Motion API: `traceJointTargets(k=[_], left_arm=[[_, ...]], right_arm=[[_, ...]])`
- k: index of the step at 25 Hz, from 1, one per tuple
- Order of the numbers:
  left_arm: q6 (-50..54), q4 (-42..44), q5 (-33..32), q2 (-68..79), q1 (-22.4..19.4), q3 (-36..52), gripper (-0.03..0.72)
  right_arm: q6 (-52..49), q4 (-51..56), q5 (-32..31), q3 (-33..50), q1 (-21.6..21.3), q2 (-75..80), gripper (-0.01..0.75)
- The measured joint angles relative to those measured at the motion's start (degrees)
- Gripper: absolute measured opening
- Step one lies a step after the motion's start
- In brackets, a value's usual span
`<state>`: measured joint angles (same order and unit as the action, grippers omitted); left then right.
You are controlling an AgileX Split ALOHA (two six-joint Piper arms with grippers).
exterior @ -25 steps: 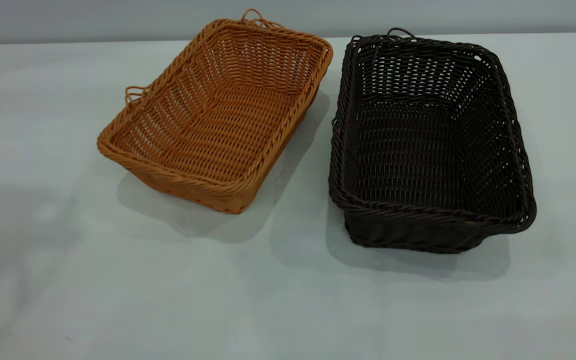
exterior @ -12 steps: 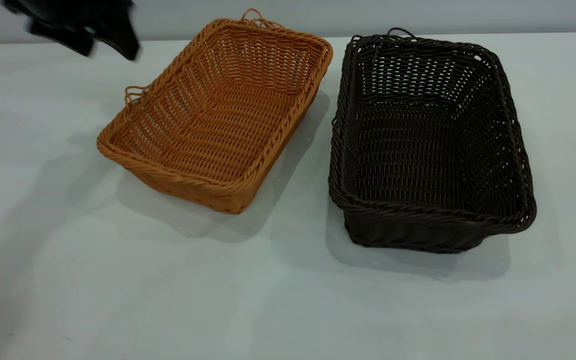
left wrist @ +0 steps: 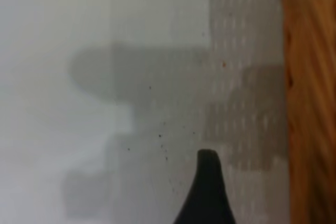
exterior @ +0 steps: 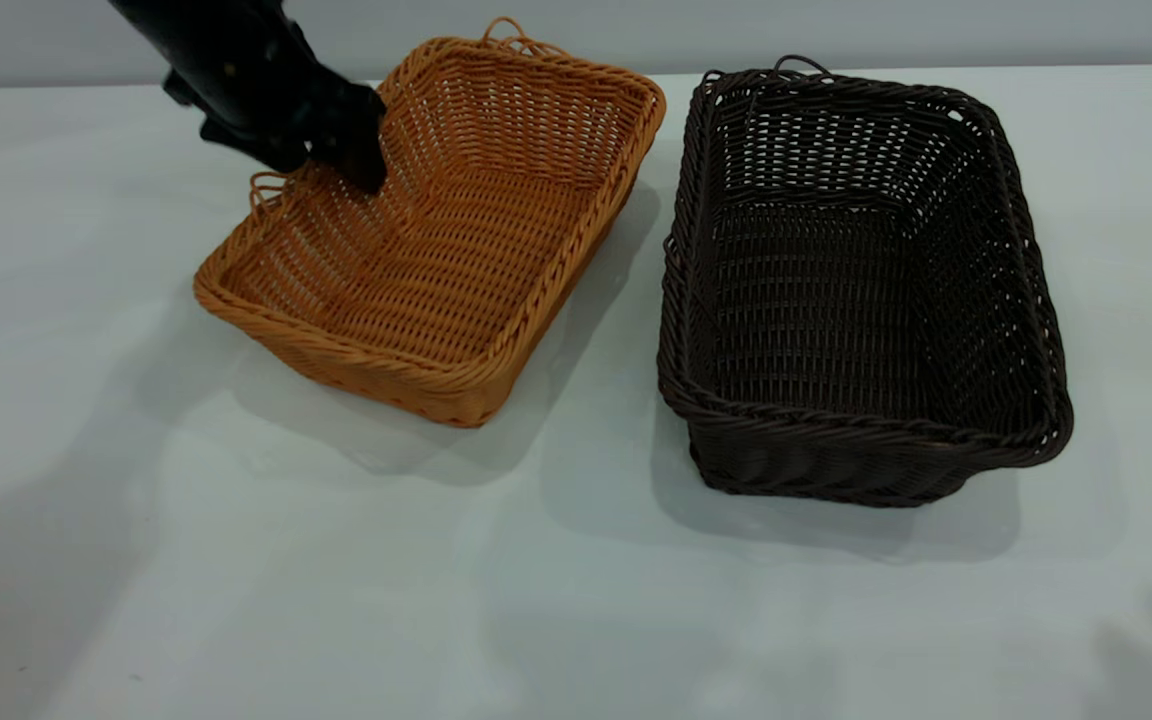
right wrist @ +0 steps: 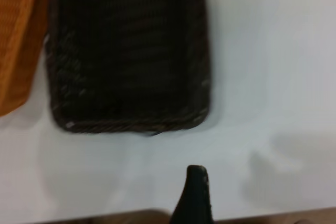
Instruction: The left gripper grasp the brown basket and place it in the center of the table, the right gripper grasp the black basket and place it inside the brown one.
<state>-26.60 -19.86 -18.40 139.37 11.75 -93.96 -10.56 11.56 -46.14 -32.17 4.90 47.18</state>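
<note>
My right gripper will next grab the black basket (exterior: 866, 290) by the rim of its short side, and then nest it inside the brown basket.
The brown basket (exterior: 456, 240) stands at the back left of the table (exterior: 576, 600), turned at an angle. My left gripper (exterior: 326, 165) is open at its left long rim. One finger is inside the basket and one outside, near a loop handle (exterior: 266, 185). In the left wrist view one finger (left wrist: 207, 187) hangs over the table beside the basket's rim (left wrist: 310, 98). The black basket (exterior: 866, 290) stands to the right, empty. My right gripper shows only as one finger (right wrist: 193, 195), held above the table short of the black basket (right wrist: 126, 51).
The two baskets stand a narrow gap apart at the back. Bare tabletop stretches across the whole front half. A wall runs behind the table's far edge (exterior: 136, 85).
My left gripper has come in from the upper left and dropped down onto the brown basket's left rim. Neither basket has moved.
</note>
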Motion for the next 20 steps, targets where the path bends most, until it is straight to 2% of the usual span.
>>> traceJointTargets(k=[3, 6, 8, 10, 15, 20], left_arm=[[-0.73, -0.12, 0.83, 2.73, 0.27, -1.17, 0.483], [-1.87, -0.38, 1.01, 4.18, 0.46, -1.86, 0.32], [-2.04, -0.77, 1.72, 3.99, 0.46, -2.11, 0.18], [-2.24, -0.77, 0.78, 3.02, 0.4, -2.46, 0.099], [-2.96, 0.36, 0.87, -2.91, -0.07, -5.14, 0.085], [-2.93, 0.36, 1.93, -8.78, -0.45, -5.72, 0.084]], right_arm=[[5.63, 8.26, 3.3, 0.0, 0.0, 7.86, 0.591], [12.25, 18.98, 5.71, -0.09, 0.0, 16.1, 0.591], [16.44, 27.67, 6.19, -0.21, 0.0, 21.59, 0.591], [20.43, 35.71, 6.6, -0.27, 0.0, 27.24, 0.591], [26.3, 53.73, 6.73, -0.56, 0.0, 39.25, 0.591], [31.33, 63.61, 6.91, -0.72, 0.0, 49.5, 0.591]])
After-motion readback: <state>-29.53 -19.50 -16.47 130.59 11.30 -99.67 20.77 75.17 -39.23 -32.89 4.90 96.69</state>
